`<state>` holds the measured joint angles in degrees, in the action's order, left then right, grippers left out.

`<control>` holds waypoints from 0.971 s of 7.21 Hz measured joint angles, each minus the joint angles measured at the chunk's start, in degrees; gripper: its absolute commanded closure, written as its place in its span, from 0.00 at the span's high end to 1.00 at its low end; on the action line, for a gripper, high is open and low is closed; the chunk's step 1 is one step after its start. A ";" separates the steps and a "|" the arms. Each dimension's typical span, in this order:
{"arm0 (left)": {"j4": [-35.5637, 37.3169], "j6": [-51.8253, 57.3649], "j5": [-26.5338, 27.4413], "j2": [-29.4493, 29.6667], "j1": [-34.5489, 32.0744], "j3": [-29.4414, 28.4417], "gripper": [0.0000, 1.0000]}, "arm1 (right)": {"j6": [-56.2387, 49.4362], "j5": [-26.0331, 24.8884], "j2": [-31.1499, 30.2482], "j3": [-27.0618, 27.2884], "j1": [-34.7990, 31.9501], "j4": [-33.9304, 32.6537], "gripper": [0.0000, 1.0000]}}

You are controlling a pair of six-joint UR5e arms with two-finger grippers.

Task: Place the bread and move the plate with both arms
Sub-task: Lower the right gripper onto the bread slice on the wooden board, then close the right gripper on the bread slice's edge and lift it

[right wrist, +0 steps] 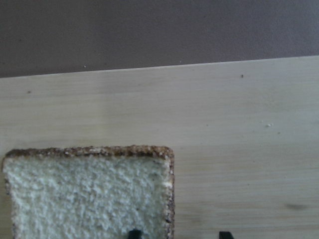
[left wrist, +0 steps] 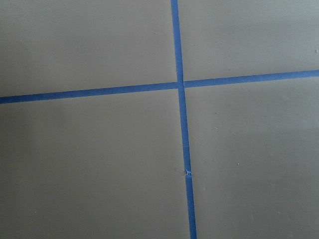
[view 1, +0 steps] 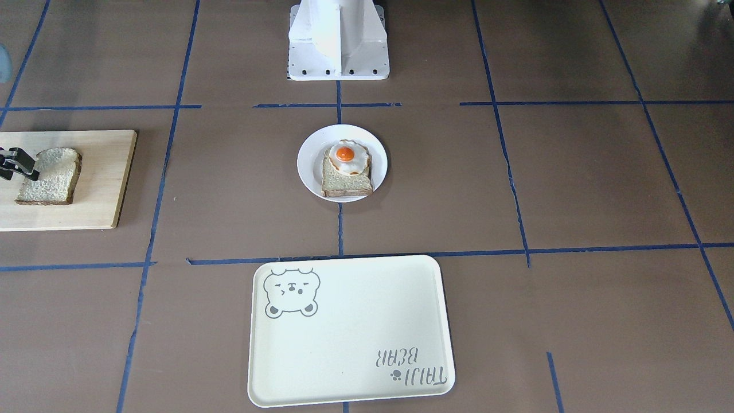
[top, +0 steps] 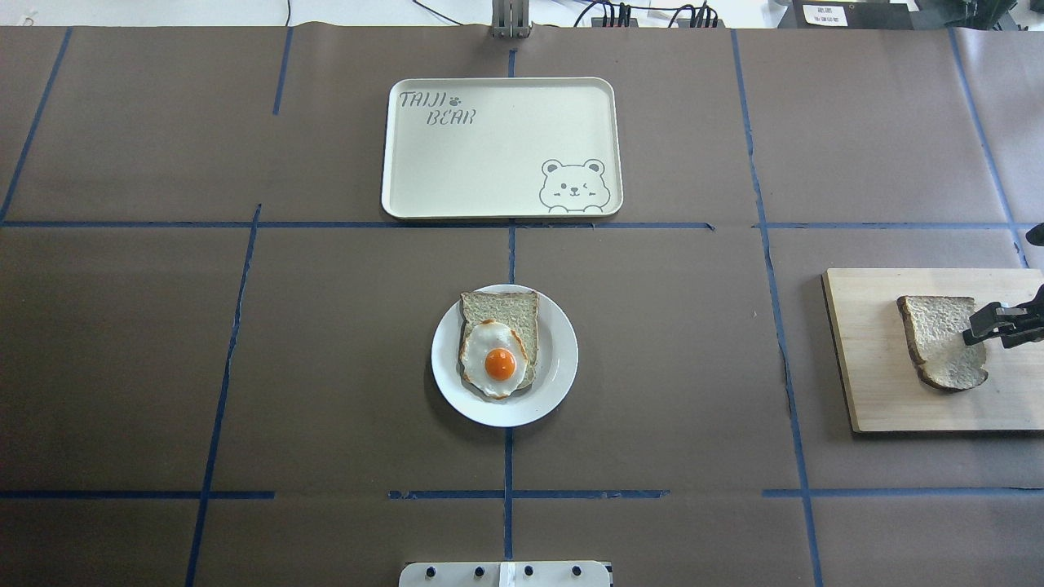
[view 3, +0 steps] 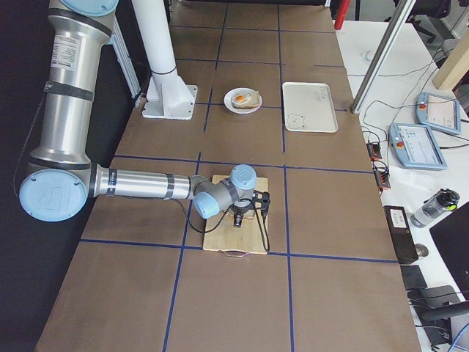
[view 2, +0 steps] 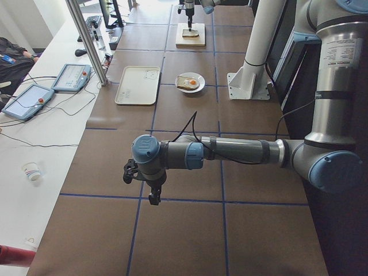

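My right gripper grabs the bread slice by its side crust [view 1: 24,186] next, to top the fried egg on the plate [view 1: 347,157].
The bread [top: 940,339], a domed slice with dark crust, lies flat on a wooden cutting board [top: 873,383] at the table's right end. It also shows in the front view [view 1: 49,178] and the right wrist view [right wrist: 89,194]. My right gripper [top: 980,328] is low over it and open. One fingertip [right wrist: 133,234] is over the crumb and the other is off the crust edge. The white plate [top: 563,359] sits mid-table with a squarer slice and a fried egg [top: 493,359] on it. My left gripper [view 2: 153,195] hovers over bare table far to the left; I cannot tell its state.
A cream rectangular tray [top: 489,163] with a bear drawing lies beyond the plate, nothing on it. The white pedestal base [view 1: 338,40] stands at the robot's side of the table. Blue tape lines cross the brown table cover. Pendants and cables lie along the operators' side.
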<state>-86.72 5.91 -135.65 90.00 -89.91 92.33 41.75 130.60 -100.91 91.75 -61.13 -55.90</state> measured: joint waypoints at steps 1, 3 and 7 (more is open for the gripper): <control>-0.22 -0.01 0.02 0.00 0.00 -0.07 1.00 | 0.00 0.00 -0.02 -0.04 0.15 0.00 0.61; -0.35 -0.02 0.02 0.00 0.00 -0.12 1.00 | 0.00 0.00 -0.01 -0.04 0.26 0.00 0.52; -0.45 -0.02 -0.05 -0.02 0.00 -0.13 1.00 | 0.00 0.00 -0.09 -0.08 0.30 0.00 0.04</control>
<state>-87.18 5.89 -135.70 89.99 -89.91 92.20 41.75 130.61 -101.00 91.67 -60.82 -55.90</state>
